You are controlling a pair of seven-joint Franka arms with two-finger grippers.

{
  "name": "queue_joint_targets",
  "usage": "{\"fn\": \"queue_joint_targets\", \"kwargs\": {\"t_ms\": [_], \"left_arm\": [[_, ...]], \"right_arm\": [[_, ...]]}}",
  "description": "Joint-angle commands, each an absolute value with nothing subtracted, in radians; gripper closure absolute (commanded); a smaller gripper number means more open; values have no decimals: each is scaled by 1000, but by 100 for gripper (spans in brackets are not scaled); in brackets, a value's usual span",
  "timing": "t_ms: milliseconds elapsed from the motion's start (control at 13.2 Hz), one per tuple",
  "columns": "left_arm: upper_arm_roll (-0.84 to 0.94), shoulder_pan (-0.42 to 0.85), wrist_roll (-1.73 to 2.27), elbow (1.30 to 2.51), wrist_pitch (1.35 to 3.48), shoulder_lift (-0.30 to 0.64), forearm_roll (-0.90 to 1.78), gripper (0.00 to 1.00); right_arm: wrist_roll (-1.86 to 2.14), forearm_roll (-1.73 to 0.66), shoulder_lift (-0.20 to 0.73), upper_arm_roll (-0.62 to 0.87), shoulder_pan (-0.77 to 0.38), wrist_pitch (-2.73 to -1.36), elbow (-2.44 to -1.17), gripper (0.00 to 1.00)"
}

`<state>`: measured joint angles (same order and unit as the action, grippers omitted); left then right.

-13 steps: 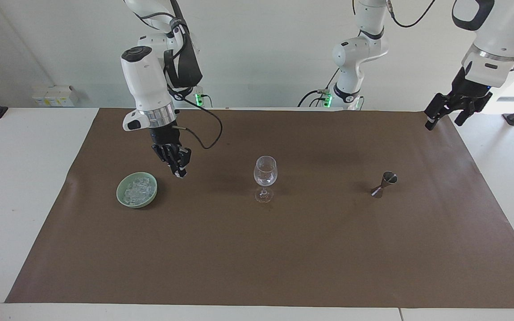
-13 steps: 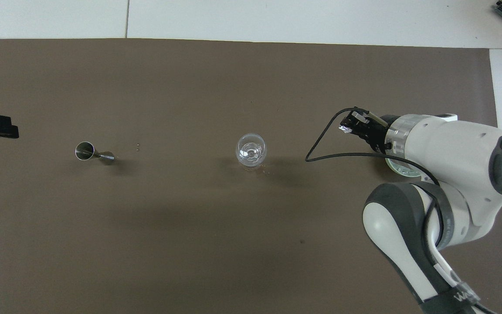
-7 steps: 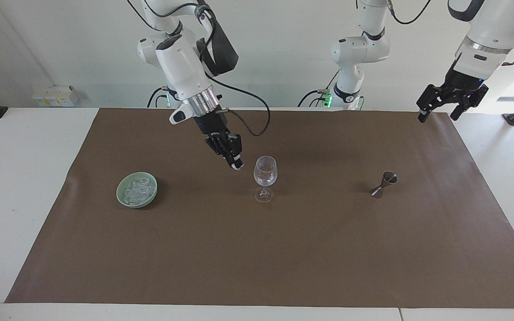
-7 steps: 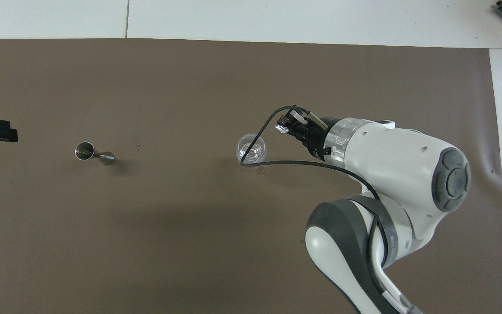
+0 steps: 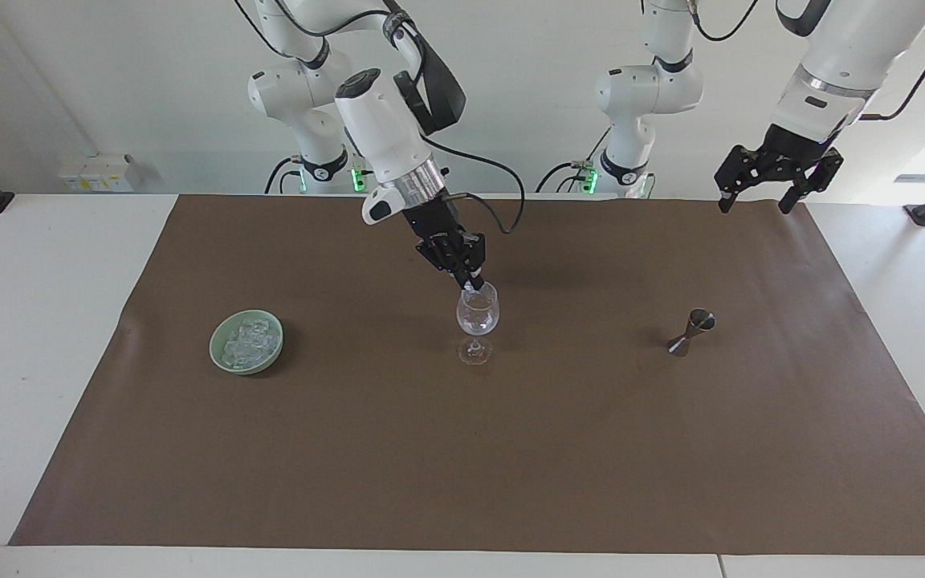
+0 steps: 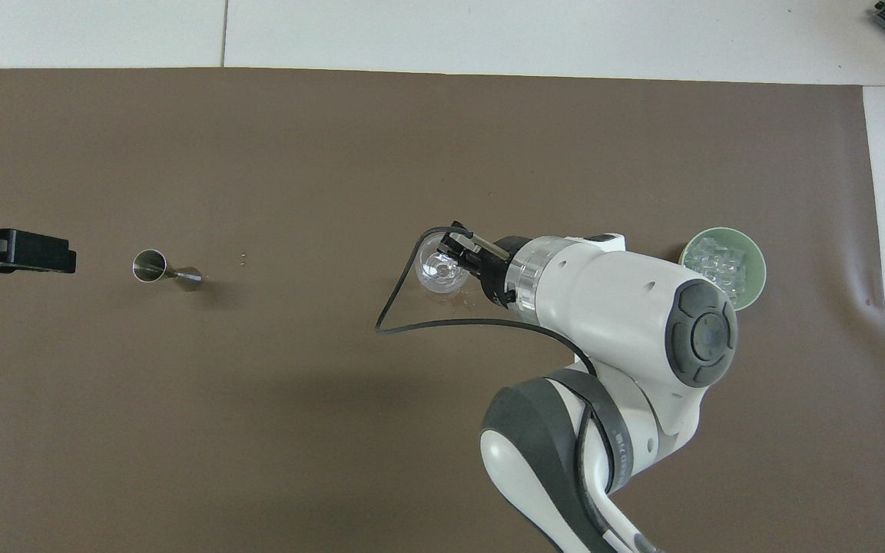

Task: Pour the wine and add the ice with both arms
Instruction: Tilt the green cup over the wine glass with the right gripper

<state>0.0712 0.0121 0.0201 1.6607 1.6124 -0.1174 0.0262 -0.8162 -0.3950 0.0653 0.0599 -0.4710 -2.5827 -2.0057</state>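
My right gripper's fingers hold the ice over the glass's rim (image 6: 432,247). The ice would stay in the glass, so it is now time to release it.
A clear stemmed glass (image 5: 478,311) stands at the middle of the brown mat, with something clear in its bottom; it also shows in the overhead view (image 6: 435,273). My right gripper (image 5: 474,282) hangs tilted right over the glass's rim, shut on a small chunk of ice; the overhead view shows it over the glass (image 6: 452,250). The ice (image 5: 250,339) lies heaped in a pale green bowl (image 5: 215,347) toward the right arm's end, and shows from overhead too (image 6: 719,257). My left gripper (image 5: 754,201) is open and empty, raised over the mat's edge at the left arm's end.
A small steel jigger (image 5: 691,331) stands toward the left arm's end, level with the glass; it shows from overhead (image 6: 166,267). Two tiny specks (image 6: 243,259) lie beside it. The right arm's black cable (image 6: 412,326) loops over the mat by the glass.
My right gripper has carried the ice chunk from beside the bowl across to over the glass. The left gripper has drifted a little inward along the mat's edge.
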Motion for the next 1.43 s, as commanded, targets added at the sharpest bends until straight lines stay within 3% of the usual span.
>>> {"fn": "queue_joint_targets", "kwargs": {"t_ms": [0, 151, 302, 378, 755, 982, 1208, 1359], "left_arm": [[58, 14, 9, 1692, 1606, -147, 23, 0], [58, 11, 8, 1692, 1608, -147, 23, 0], [58, 23, 9, 1692, 1595, -147, 23, 0], [58, 21, 9, 1692, 1597, -147, 23, 0], [51, 6, 11, 1692, 1595, -149, 23, 0], [52, 8, 9, 1692, 1595, -149, 23, 0], [51, 6, 9, 1692, 1595, -149, 25, 0], [52, 8, 11, 1692, 1595, -149, 23, 0]], "right_arm": [[-787, -405, 80, 58, -476, -2597, -1999, 97], [-787, -405, 81, 57, -474, -2599, -2003, 79], [-784, -405, 84, 57, -472, -2599, -1999, 39], [-785, -405, 84, 57, -472, -2599, -1999, 26], [-788, -405, 71, 52, -460, -2596, -1988, 15], [-788, -403, -12, 49, -424, -2563, -2029, 0], [-788, -393, -104, 48, -355, -2426, -2056, 0], [-778, -249, -149, 48, -290, -2277, -2049, 0]]}}
